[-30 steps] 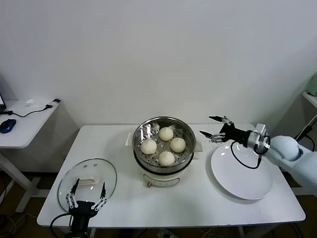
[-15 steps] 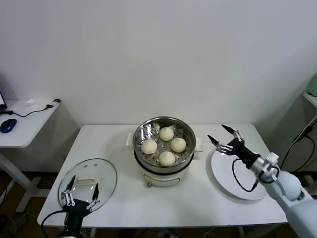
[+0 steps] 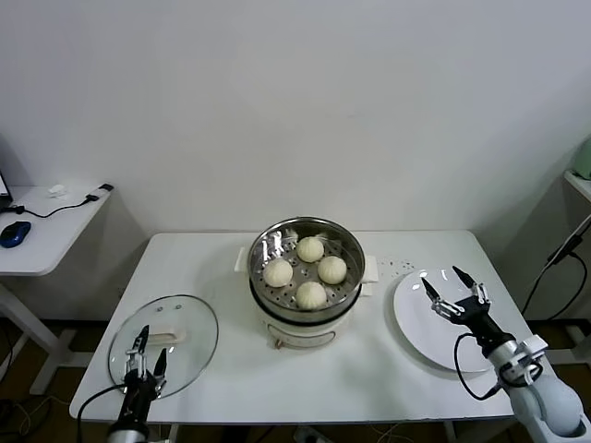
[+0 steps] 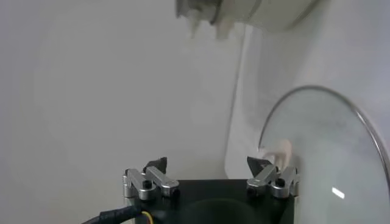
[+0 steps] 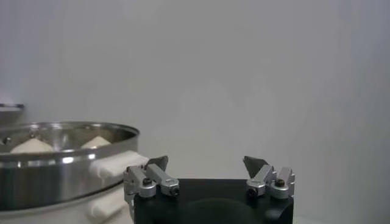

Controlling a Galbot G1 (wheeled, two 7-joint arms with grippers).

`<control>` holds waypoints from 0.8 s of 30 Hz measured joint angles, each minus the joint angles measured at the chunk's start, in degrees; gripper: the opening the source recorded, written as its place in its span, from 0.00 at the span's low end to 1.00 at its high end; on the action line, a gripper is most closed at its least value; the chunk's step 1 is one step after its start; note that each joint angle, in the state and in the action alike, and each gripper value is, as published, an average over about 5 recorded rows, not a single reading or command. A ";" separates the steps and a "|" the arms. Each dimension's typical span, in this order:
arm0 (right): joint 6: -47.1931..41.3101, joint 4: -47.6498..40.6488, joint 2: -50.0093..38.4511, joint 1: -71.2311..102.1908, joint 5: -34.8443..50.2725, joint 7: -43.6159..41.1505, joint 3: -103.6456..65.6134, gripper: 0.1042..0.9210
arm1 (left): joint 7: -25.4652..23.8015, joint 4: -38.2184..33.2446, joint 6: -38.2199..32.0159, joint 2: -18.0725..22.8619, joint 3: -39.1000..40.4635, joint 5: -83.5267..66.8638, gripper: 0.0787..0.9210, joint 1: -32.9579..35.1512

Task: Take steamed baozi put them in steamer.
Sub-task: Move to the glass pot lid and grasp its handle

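Observation:
The lid lies flat and wide on the tabletop, so my left gripper will next grab the glass lid (image 3: 185,325) by its narrow raised handle (image 3: 166,339).
Several cream-white baozi (image 3: 310,248) (image 3: 277,272) (image 3: 331,269) (image 3: 311,294) lie inside the shiny steel steamer (image 3: 343,242), which sits on a white pot base at the table's middle. In the right wrist view the steamer's rim (image 5: 61,149) shows with two baozi tops (image 5: 31,145) inside. My right gripper (image 3: 453,293) (image 5: 207,162) is open and empty, high over the white plate (image 3: 425,337), well right of the steamer. My left gripper (image 3: 147,351) (image 4: 207,163) is open and empty over the near edge of the glass lid (image 3: 185,325).
The glass lid (image 4: 329,146) lies flat at the table's front left, the bare white plate at the right. A side desk with a blue mouse (image 3: 13,233) and cables stands at far left. The table's front edge is close to both grippers.
My right gripper has pulled back from beside the steamer, toward me and down over the plate. My left gripper has sunk lower at the lid's near edge. The baozi stay put.

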State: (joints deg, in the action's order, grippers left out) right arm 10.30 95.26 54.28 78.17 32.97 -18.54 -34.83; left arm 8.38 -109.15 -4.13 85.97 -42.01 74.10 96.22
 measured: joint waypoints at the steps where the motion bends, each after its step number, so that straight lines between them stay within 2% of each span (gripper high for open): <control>1: 0.00 -0.11 0.46 0.35 -0.47 0.05 -0.37 0.88 | 0.24 1.04 0.05 0.08 -0.10 1.16 0.88 -0.82; 14: 0.20 -1.40 5.15 2.58 -5.28 0.29 -2.61 0.88 | 2.12 14.03 1.16 -0.71 -1.16 9.63 0.88 -11.55; 24: 0.60 -2.36 7.08 2.76 -7.58 0.39 -3.28 0.88 | 3.05 20.33 2.82 -1.68 -0.87 10.72 0.88 -17.14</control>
State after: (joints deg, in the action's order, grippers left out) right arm 10.90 92.90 61.36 80.93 25.39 -18.15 -38.11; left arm 11.43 -88.81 -1.30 84.30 -42.88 84.82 79.08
